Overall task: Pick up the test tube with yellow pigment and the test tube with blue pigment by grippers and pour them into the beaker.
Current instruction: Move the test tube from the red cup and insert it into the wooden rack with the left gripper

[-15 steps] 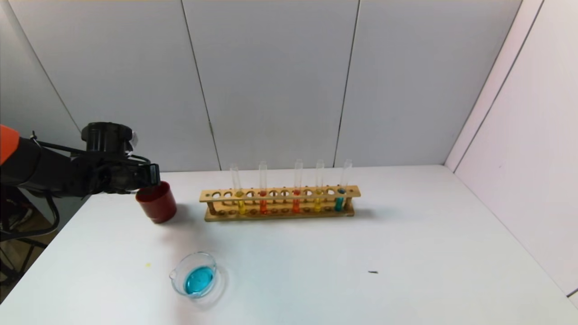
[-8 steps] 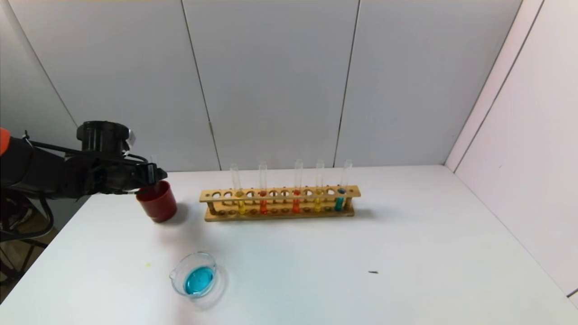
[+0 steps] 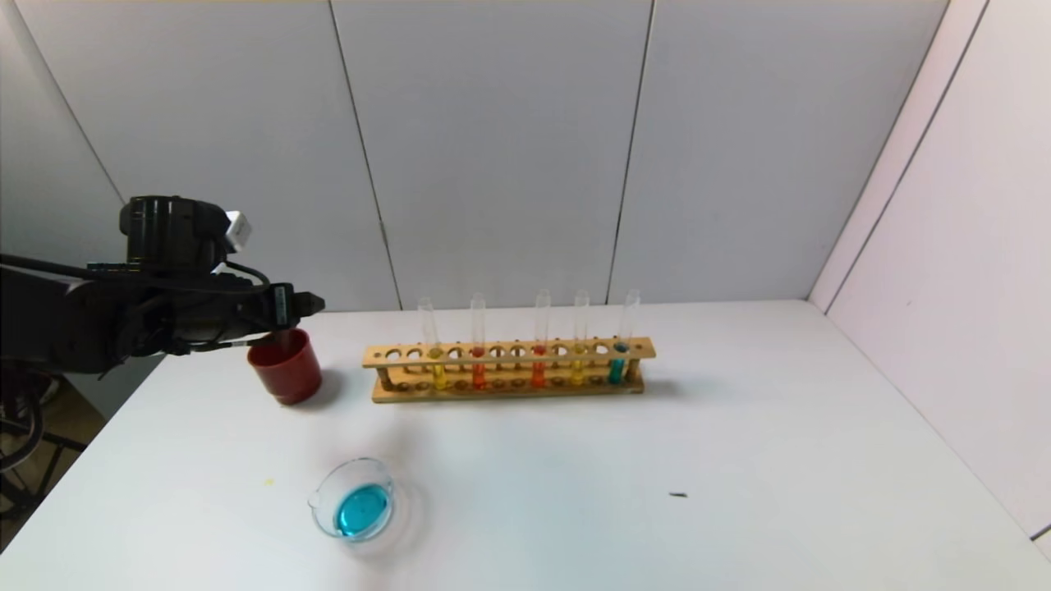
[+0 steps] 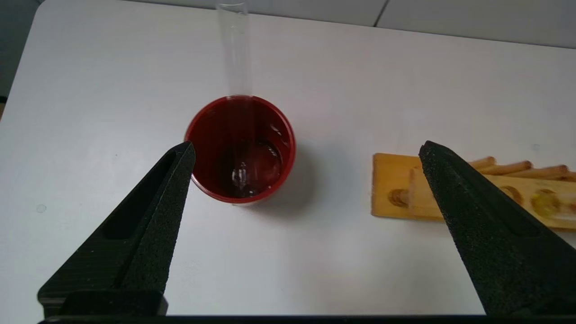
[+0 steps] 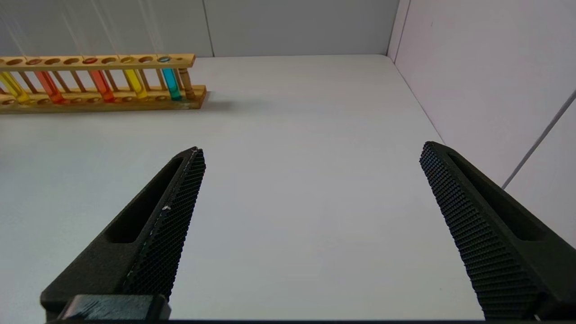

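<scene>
Next, my left gripper reaches the yellow test tube and grabs its clear upper end point(image 3: 429, 320), since the wooden rack closes around the tube's lower half.
The wooden rack point(image 3: 509, 365) holds two tubes with yellow pigment point(image 3: 438, 375) point(image 3: 577, 371) and one tube with blue pigment point(image 3: 617, 369). They also show in the right wrist view: yellow point(image 5: 135, 84), blue point(image 5: 171, 84). The low glass beaker point(image 3: 355, 499) stands near the front and holds blue liquid. My left gripper point(image 3: 310, 305) point(image 4: 306, 146) is open and empty, just above the dark red cup point(image 3: 285, 367). An empty clear tube point(image 4: 232, 54) stands in that cup point(image 4: 240, 148). My right gripper point(image 5: 310, 150) is open and empty above bare table, away from the rack.
Two tubes with orange-red liquid point(image 3: 479, 373) point(image 3: 538, 371) stand in the rack between the yellow ones. The rack's end point(image 4: 405, 189) lies beside the left gripper. A small dark speck point(image 3: 678, 495) lies on the white table. Walls close the back and right.
My left gripper has risen and moved right, from the cup's rim to above it. The empty tube it held over the cup now stands in the cup.
</scene>
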### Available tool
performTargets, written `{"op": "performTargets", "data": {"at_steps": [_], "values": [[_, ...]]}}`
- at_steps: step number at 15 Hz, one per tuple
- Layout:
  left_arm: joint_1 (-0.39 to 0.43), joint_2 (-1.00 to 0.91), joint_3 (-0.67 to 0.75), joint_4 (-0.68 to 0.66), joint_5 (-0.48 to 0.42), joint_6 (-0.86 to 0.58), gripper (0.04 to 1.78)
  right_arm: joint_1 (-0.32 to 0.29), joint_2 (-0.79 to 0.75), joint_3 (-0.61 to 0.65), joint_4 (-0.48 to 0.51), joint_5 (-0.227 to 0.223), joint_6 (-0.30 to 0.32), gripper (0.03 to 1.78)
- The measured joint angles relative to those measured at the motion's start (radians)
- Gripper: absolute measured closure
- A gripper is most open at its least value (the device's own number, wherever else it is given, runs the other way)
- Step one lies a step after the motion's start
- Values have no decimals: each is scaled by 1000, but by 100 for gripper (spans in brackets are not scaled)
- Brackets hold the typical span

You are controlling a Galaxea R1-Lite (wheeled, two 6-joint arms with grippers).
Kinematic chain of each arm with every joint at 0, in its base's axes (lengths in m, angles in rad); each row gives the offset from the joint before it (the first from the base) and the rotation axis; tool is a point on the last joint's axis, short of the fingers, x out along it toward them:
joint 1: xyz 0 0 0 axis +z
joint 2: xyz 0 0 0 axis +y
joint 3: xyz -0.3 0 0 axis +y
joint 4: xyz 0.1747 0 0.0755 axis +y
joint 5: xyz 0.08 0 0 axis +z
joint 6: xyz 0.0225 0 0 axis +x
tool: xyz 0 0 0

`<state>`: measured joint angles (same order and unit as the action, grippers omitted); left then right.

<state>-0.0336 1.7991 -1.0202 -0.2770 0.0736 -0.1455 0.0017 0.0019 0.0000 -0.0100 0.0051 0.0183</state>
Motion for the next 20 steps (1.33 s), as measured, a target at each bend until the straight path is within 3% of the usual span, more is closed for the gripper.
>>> {"op": "performTargets", "data": {"at_steps": [6,13,20], "values": [[-172,-200,122,8,29,-15,7,0,0,0,0,0,0,7],[-398,-272,176,21,152,-70,7,0,0,0,0,0,0,7],[-441,-114,163,-136,164,-80,7,0,0,0,0,0,0,7]]}}
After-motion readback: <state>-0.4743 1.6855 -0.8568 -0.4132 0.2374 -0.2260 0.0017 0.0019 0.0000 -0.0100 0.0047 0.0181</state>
